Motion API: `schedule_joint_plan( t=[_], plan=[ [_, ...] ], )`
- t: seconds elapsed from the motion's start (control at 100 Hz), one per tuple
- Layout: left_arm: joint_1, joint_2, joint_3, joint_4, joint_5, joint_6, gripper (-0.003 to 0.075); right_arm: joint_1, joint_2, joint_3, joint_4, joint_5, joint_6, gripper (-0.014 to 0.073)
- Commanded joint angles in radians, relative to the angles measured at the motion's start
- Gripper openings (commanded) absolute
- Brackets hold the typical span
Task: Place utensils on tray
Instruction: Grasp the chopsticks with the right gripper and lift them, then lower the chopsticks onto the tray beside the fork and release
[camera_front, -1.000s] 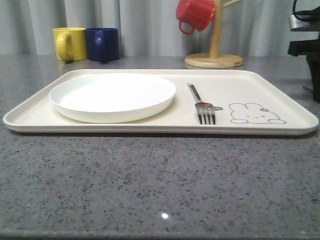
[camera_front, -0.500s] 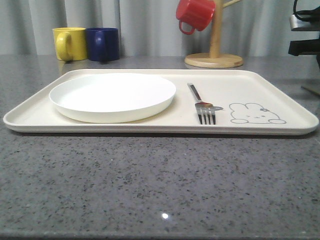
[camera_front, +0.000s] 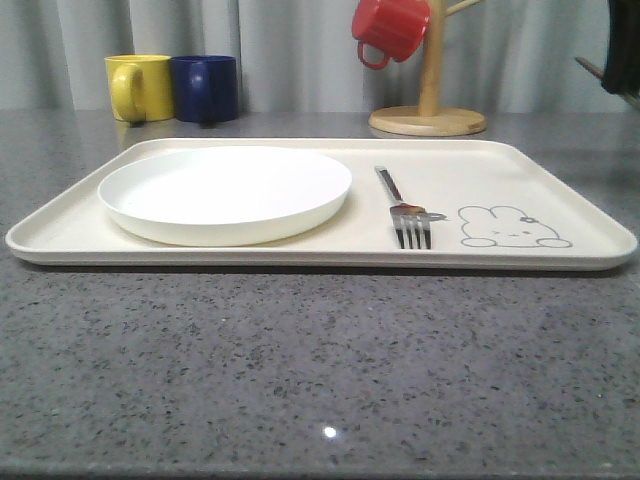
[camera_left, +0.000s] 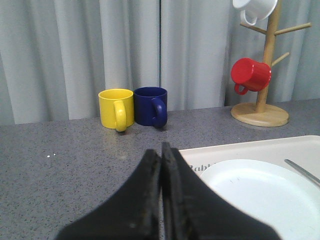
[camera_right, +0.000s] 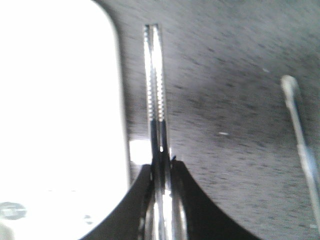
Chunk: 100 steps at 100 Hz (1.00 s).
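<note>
The steel chopsticks are above the grey counter. My right gripper needs to move the chopsticks toward the cream tray before it releases them.
The cream tray lies across the counter with the white plate on its left half. A steel fork rests on it beside the rabbit drawing. My right gripper is shut on the pair of steel chopsticks, held above the grey counter just off the tray's edge. A thin chopstick tip pokes in at the far right of the front view. A slim steel handle with a rounded end, apparently the spoon's, lies on the counter. My left gripper is shut and empty, near the tray's corner.
A yellow mug and a blue mug stand behind the tray at the back left. A wooden mug tree with a red mug stands at the back right. Grey curtains close off the back.
My right arm has risen at the right edge of the front view, taking the chopsticks up off the counter. Tray, plate and fork have not moved.
</note>
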<state>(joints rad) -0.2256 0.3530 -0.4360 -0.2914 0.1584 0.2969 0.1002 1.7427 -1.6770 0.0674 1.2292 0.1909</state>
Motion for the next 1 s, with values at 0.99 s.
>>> schedule_joint_plan(
  t=[0.99],
  plan=[
    [-0.007,0.006,-0.027,-0.003,-0.083,-0.003,-0.0018,0.284,0.122,-0.045,-0.006,-0.091,0.287,-0.0048]
  ],
)
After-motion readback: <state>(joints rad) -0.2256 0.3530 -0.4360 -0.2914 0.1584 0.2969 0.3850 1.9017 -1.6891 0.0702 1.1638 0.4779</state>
